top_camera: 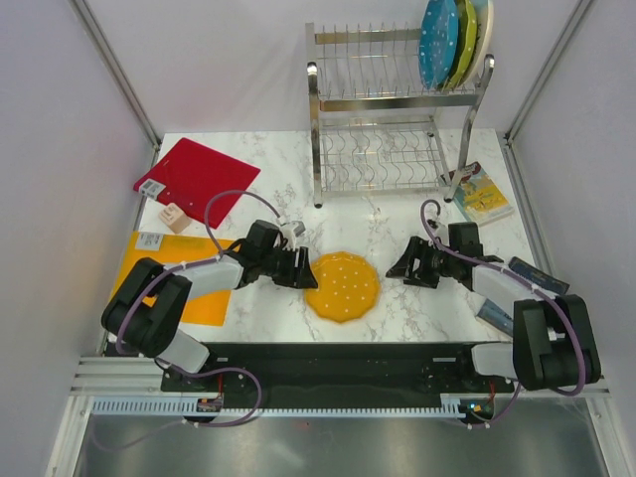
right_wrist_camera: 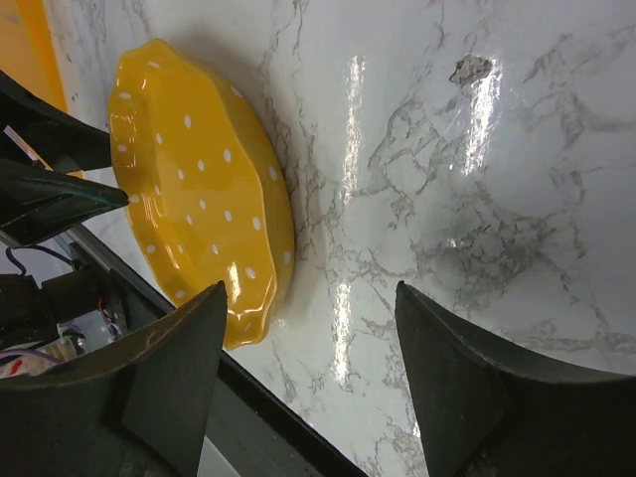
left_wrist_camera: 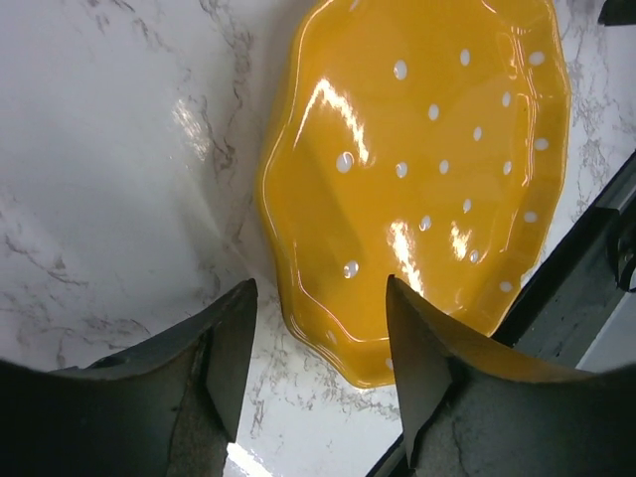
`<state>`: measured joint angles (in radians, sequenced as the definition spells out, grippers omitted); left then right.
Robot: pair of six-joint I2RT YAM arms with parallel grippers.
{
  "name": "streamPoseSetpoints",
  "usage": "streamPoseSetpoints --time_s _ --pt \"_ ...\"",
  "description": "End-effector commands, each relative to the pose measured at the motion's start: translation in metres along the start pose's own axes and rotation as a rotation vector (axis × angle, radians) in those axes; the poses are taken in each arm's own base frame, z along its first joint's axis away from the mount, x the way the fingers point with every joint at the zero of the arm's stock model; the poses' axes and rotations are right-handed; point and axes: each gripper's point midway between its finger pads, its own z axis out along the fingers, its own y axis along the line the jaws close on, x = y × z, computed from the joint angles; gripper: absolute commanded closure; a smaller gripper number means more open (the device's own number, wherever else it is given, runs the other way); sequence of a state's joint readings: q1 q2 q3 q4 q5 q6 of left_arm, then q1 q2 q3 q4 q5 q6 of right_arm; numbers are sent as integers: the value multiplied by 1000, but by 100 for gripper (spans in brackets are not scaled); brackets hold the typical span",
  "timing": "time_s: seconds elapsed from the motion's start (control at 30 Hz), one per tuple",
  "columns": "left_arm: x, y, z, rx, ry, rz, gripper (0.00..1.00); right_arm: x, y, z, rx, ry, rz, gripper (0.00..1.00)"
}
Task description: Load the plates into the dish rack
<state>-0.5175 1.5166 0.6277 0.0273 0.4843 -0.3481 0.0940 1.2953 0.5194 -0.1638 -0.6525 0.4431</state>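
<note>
My right gripper grabs the orange plate's rim [top_camera: 377, 284] on the side nearest it next, leaving the plate's opposite edge free to enter the rack [top_camera: 393, 119].
An orange scalloped plate with white dots [top_camera: 342, 285] lies flat on the marble table between my two grippers; it also shows in the left wrist view [left_wrist_camera: 417, 169] and the right wrist view [right_wrist_camera: 204, 189]. My left gripper [top_camera: 302, 268] is open at the plate's left edge, its jaws either side of the rim [left_wrist_camera: 318, 328]. My right gripper [top_camera: 399, 266] is open and empty, a little right of the plate [right_wrist_camera: 313, 328]. The steel dish rack [top_camera: 393, 119] stands at the back. A blue plate [top_camera: 438, 42], a lime-green plate [top_camera: 463, 40] and a cream plate [top_camera: 482, 25] stand in its top tier.
A flat red board [top_camera: 197, 177] lies at the back left with a small tan block [top_camera: 177, 218] by it. An orange mat [top_camera: 169, 273] lies under the left arm. A picture book [top_camera: 479, 192] lies right of the rack. A black rail [top_camera: 338, 360] runs along the near edge.
</note>
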Motion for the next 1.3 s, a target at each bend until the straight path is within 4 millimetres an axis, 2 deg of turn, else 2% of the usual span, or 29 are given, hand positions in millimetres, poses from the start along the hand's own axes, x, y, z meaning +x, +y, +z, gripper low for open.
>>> streamPoseSetpoints --time_s 0.0,0.13,0.23,0.27,0.33,0.43,0.5,0.73,0.9,1.13,1.23,1.27 --pt "-16 2 8 -13 -59 -9 41 -6 5 12 -67 4 26 24" --pt "-15 5 11 -14 -57 -18 44 -2 -5 25 -54 42 52 24" --pt "-14 2 11 4 -49 -16 53 1 -5 31 -53 67 46 24" --pt "-13 1 11 9 -46 -15 59 -2 -4 33 -63 56 28 24" --pt "-12 1 10 20 -41 -18 65 2 2 36 -83 75 14 23" --pt "-11 2 10 43 -38 -24 82 10 7 41 -97 108 -3 23" --pt "-7 -1 11 81 -19 -38 97 15 8 44 -103 128 -8 23" --pt "-20 4 12 106 -65 -65 98 26 6 59 -103 199 1 21" --pt "-30 2 13 111 -82 -69 98 29 20 70 -132 241 -20 21" --pt "-40 3 17 104 -100 -71 98 29 26 77 -156 262 -5 21" --pt "-41 4 19 102 -100 -74 98 29 32 78 -185 263 -3 25" --pt "-41 5 19 98 -98 -77 98 29 35 78 -199 267 6 29"
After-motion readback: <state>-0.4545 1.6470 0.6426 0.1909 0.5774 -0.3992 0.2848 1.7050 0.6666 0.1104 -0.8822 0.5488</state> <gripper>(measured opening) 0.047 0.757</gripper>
